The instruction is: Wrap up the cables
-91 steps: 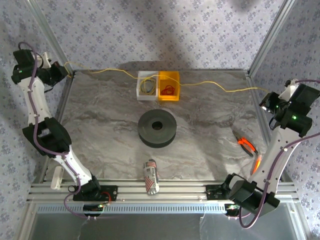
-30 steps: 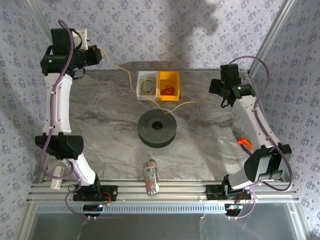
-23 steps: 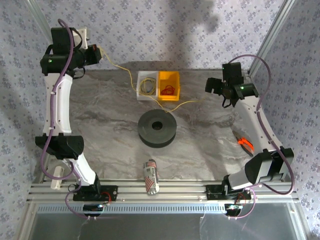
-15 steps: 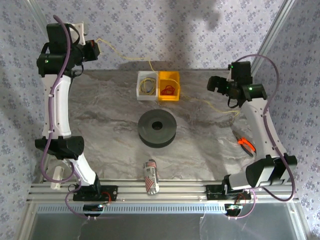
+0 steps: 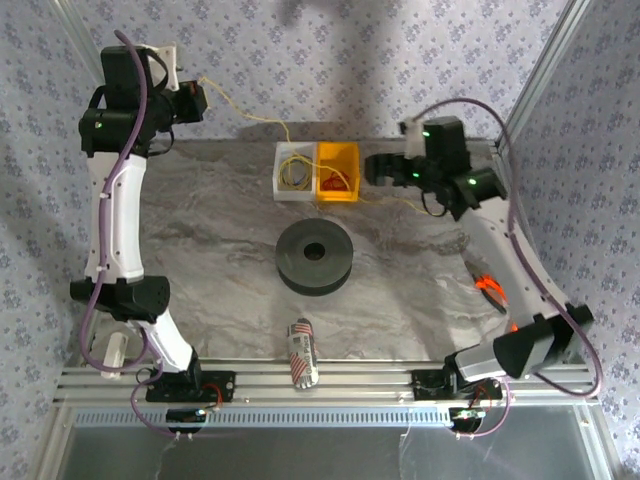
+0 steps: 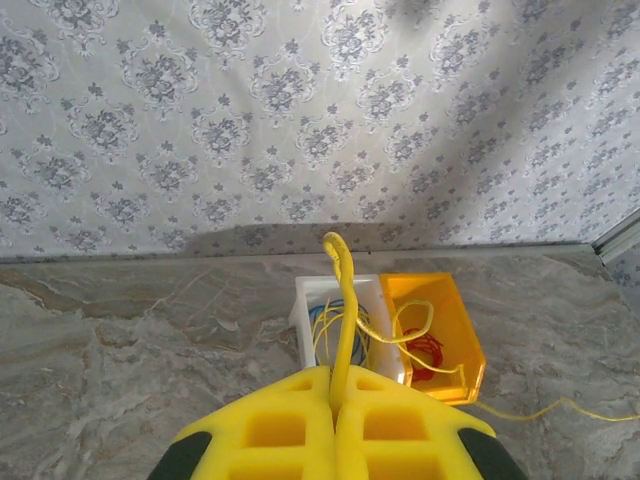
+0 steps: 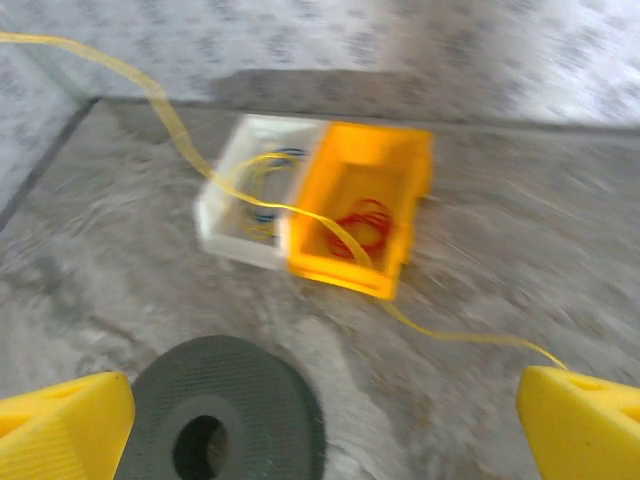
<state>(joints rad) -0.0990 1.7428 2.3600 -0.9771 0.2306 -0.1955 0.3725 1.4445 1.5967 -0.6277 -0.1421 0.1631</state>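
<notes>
The right gripper next grabs the yellow cable just short of the cable end (image 5: 217,90) (image 7: 60,42) my left gripper holds. That end stays free to wrap onto the spool.
A long yellow cable (image 5: 245,115) runs from my left gripper (image 5: 197,100) over the bins and trails onto the table by the right arm. The left wrist view has the yellow fingers (image 6: 290,430) shut on that yellow cable (image 6: 345,290). A small yellow coil (image 5: 294,175) lies in the white bin (image 5: 281,152), a red-orange coil (image 5: 335,183) in the yellow bin (image 5: 345,150). My right gripper (image 5: 378,168) hovers just right of the bins, open and holding nothing. Its fingertips (image 7: 70,425) stand far apart, with the cable (image 7: 330,235) passing ahead of them.
The thick black spool (image 5: 315,257) lies mid-table, in front of the bins (image 7: 230,410). A striped can (image 5: 302,352) lies near the front rail. Orange-handled pliers (image 5: 492,290) rest at the right edge. Metal frame posts stand at the back corners.
The right arm swung left from the table's right side to just beside the bins. The cable's loose end shifted on the table. The left gripper rose higher at the back left, holding the cable.
</notes>
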